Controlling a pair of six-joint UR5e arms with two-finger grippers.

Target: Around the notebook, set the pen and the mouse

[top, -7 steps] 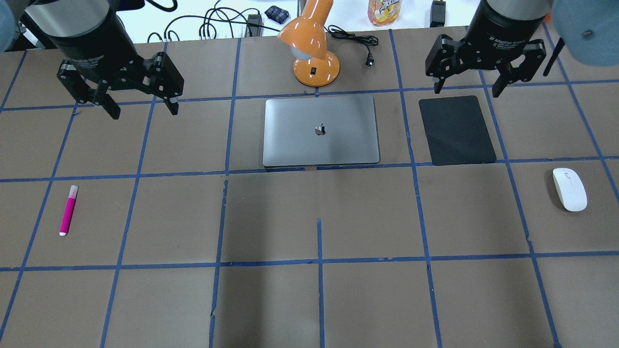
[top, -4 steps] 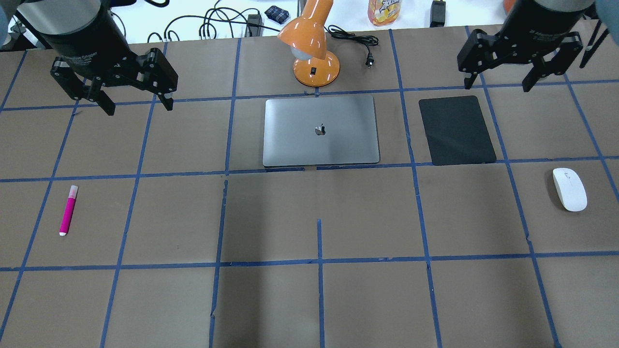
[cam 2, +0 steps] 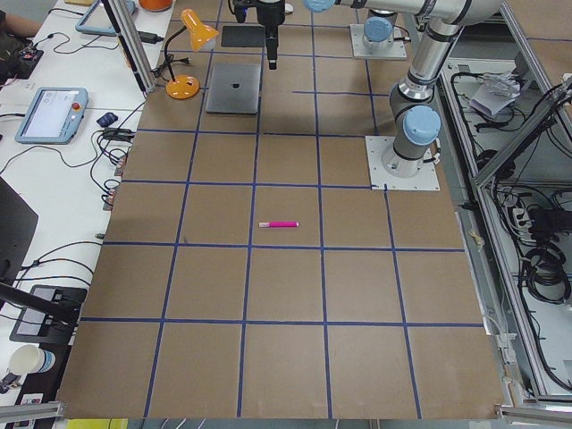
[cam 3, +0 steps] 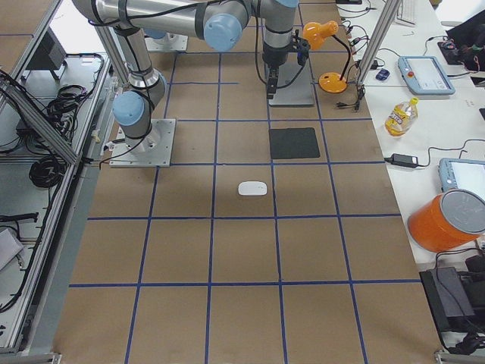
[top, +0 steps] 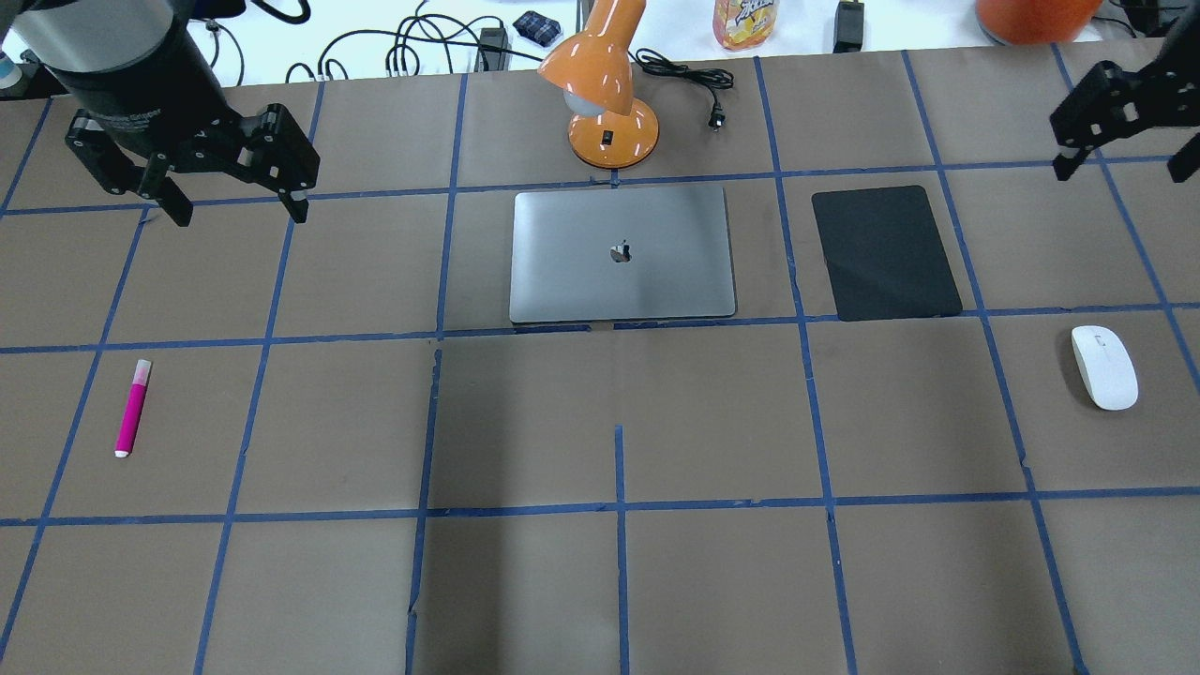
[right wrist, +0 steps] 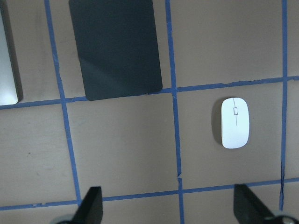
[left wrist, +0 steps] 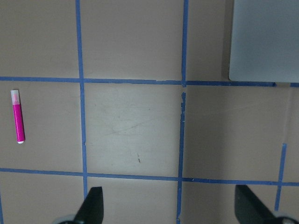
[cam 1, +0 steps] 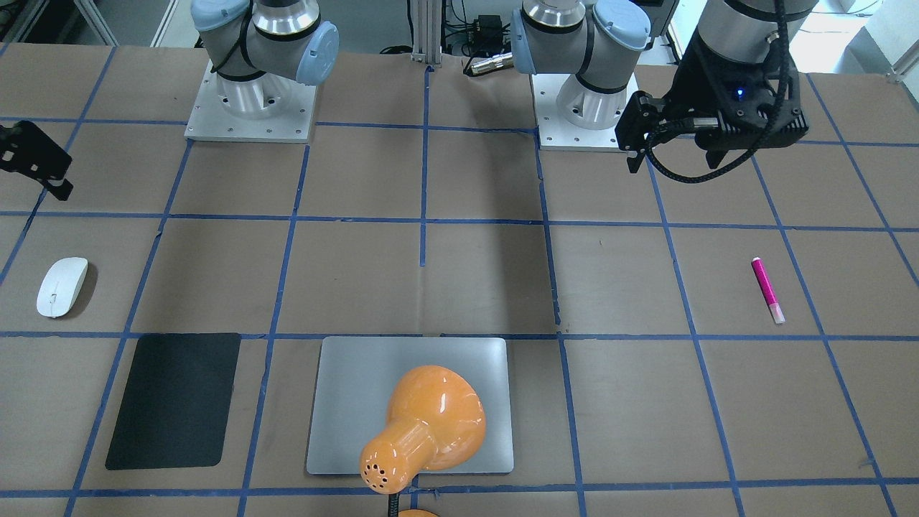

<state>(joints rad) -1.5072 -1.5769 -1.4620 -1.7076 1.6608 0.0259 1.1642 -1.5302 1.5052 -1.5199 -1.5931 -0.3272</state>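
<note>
My right gripper takes hold of the white mouse by its long sides next. Then the mouse goes on the black mat beside the notebook.
The magenta pen lies flat at the table's left side, well in front of my left gripper, which hangs open and empty above the table. In the left wrist view the pen shows at the far left, and a corner of the notebook at the upper right. The silver-grey notebook rests closed at the table's middle. On the right side sits the white mouse. My right gripper hovers open and empty behind it, and the mouse shows right of centre in its wrist view.
A black mat lies just right of the notebook. An orange desk lamp stands right behind the notebook, its cord and plug trailing to the right. A drink bottle and cables lie beyond the table's far edge.
My right gripper has swung well to the right, off the black mat's far edge towards the table's right side. The left gripper has drifted slightly left. Pen, mouse and notebook have not moved.
</note>
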